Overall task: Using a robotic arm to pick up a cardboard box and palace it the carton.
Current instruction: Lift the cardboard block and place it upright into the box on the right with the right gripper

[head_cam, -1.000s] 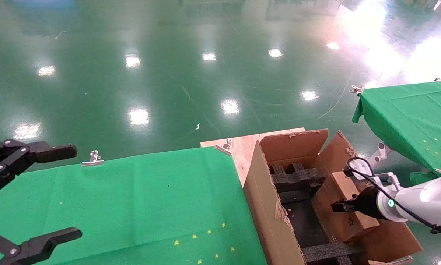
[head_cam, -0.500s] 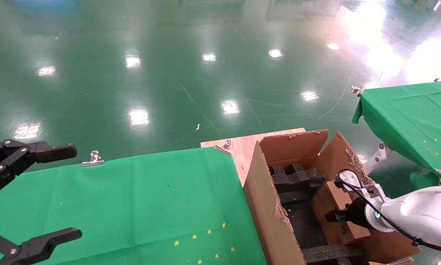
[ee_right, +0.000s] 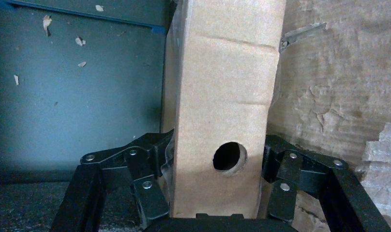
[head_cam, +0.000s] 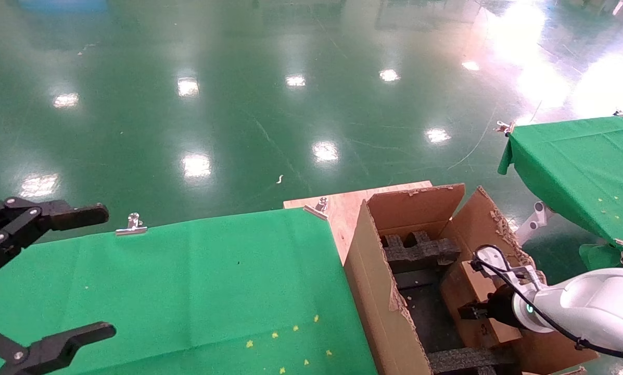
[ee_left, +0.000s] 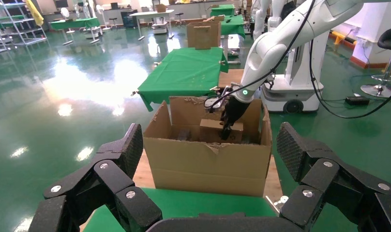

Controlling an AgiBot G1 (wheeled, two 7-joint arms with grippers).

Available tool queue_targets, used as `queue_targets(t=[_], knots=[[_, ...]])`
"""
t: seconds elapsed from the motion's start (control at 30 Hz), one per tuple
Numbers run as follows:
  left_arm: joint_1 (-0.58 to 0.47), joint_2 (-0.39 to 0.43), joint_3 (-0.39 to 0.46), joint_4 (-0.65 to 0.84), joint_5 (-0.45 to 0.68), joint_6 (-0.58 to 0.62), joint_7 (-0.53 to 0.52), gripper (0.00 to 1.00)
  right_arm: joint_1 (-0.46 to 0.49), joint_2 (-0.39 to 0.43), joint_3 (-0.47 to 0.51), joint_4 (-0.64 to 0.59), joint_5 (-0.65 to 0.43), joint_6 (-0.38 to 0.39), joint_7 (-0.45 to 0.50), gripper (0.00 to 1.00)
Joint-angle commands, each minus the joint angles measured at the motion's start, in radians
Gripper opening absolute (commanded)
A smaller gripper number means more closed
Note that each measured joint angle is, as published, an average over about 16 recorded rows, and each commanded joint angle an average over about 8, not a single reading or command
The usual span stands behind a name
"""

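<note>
The cardboard box (head_cam: 467, 289) is upright inside the carton, lined up with the gap beside the dark panel, so it is now time for my right gripper to release it.
The large brown carton (head_cam: 373, 291) with torn flaps stands to the right of the green table; it also shows as the carton (ee_left: 208, 162) in the left wrist view. The small cardboard box (head_cam: 467, 289) stands on edge inside it, against the right wall. My right gripper (head_cam: 478, 311), on the white robotic arm, is shut on this box. In the right wrist view the box (ee_right: 222, 96) with a round hole fills the gap of the right gripper (ee_right: 217, 147), both fingers pressed on its sides. My left gripper (head_cam: 105, 272) hangs open over the green table's left end.
Black foam inserts (head_cam: 418, 250) line the carton's bottom. The carton rests on a wooden board (head_cam: 342, 205) beside the green-clothed table (head_cam: 186, 281), whose far edge carries a metal clip (head_cam: 131, 225). A second green table (head_cam: 576, 161) stands at the right. Glossy green floor lies beyond.
My right arm has lowered the cardboard box deeper into the carton, and the wrist has sunk toward the near side. The left arm has not moved.
</note>
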Motion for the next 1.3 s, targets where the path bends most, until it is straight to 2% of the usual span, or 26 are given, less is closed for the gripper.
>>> queue_targets(t=[0.03, 0.93, 1.3], knots=[[0.0, 0.0, 0.0, 0.0, 0.0, 0.0, 0.0, 1.0, 0.0, 0.0, 0.0, -0.001, 0.001, 0.001, -0.001, 1.0], [-0.001, 0.0, 0.001, 0.001, -0.001, 0.0, 0.001, 1.0, 0.049, 0.04, 0.023, 0.045, -0.038, -0.019, 0.007, 1.0], [-0.001, 0.0, 0.002, 0.001, -0.001, 0.0, 0.001, 1.0, 0.159, 0.053, 0.071, 0.106, -0.011, -0.028, -0.052, 1.0]])
